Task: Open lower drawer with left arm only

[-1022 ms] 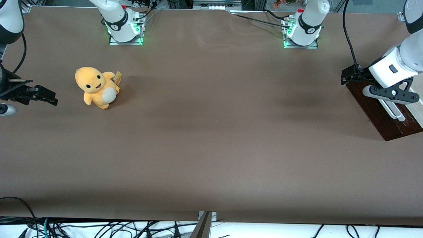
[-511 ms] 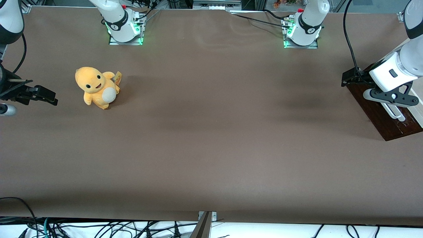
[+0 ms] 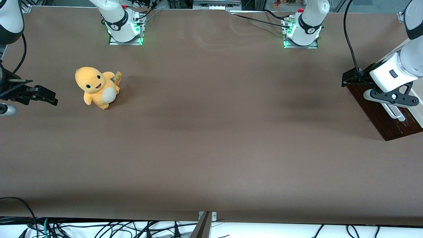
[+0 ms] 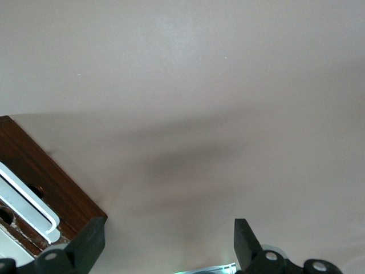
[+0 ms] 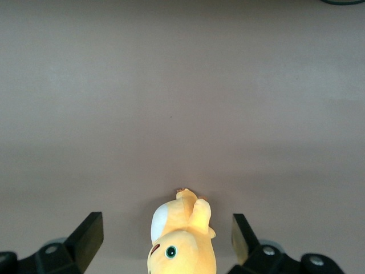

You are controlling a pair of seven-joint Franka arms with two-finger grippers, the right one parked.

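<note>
Next, my left gripper needs to grab the handle by its white bar (image 3: 393, 112). Then I need to open the lower drawer (image 3: 378, 114).
The lower drawer (image 3: 378, 114) shows as a dark-brown wooden panel at the working arm's end of the table, with a white bar handle (image 3: 392, 112) on it. In the left wrist view the same brown wood (image 4: 48, 177) and white handle (image 4: 28, 208) appear beside one finger. The left arm (image 3: 391, 74) reaches in over the drawer. Its black gripper (image 3: 346, 78) (image 4: 168, 228) hovers at the drawer's corner farthest from the front camera. It is open, with only bare table between the fingers. The gripper does not touch the handle.
A yellow plush toy (image 3: 96, 86) (image 5: 182, 240) sits toward the parked arm's end of the table. Two arm bases with green lights (image 3: 125, 28) (image 3: 301, 31) stand along the edge farthest from the front camera. Cables hang along the table's near edge (image 3: 211, 218).
The left arm's white wrist block has shifted slightly toward the front camera over the drawer. Over the last half second it has hardly moved. The gripper stays open.
</note>
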